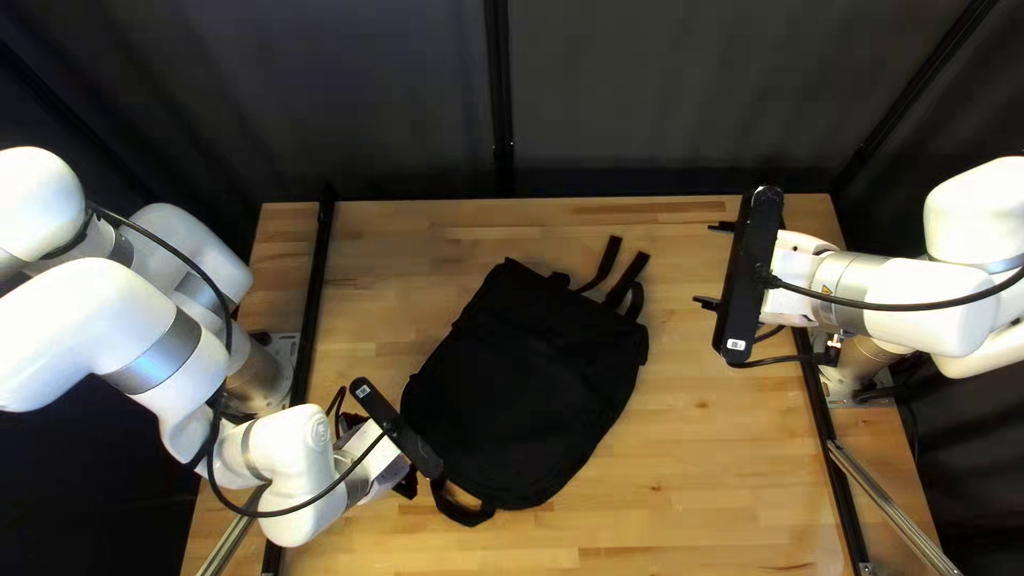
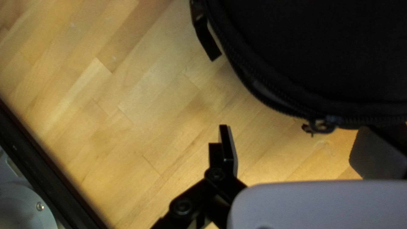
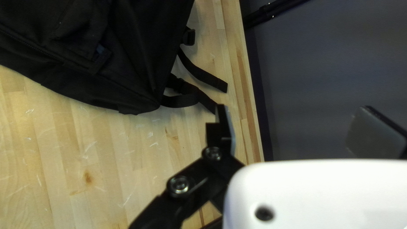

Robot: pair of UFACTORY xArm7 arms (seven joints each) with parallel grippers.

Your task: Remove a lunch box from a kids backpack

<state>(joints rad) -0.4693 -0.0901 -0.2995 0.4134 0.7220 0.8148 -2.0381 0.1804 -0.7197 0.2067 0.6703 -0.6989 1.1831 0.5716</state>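
Observation:
My left gripper grabs the backpack by its zipper pull next, to open it and get to the lunch box inside.
A black backpack lies flat and tilted on the table, its straps toward the far edge in the top left view. My left gripper is low beside the backpack's near left end. In the left wrist view my left gripper is open, fingers wide apart, with the zipper pull of the backpack just ahead. My right gripper hangs off to the backpack's right. The right wrist view shows my right gripper open and empty, the backpack ahead of one finger. No lunch box shows.
The wooden table has black rails along its left and right sides. Dark curtains stand behind the far edge. Loose straps stick out from the backpack's far end, and a strap loop from its near end.

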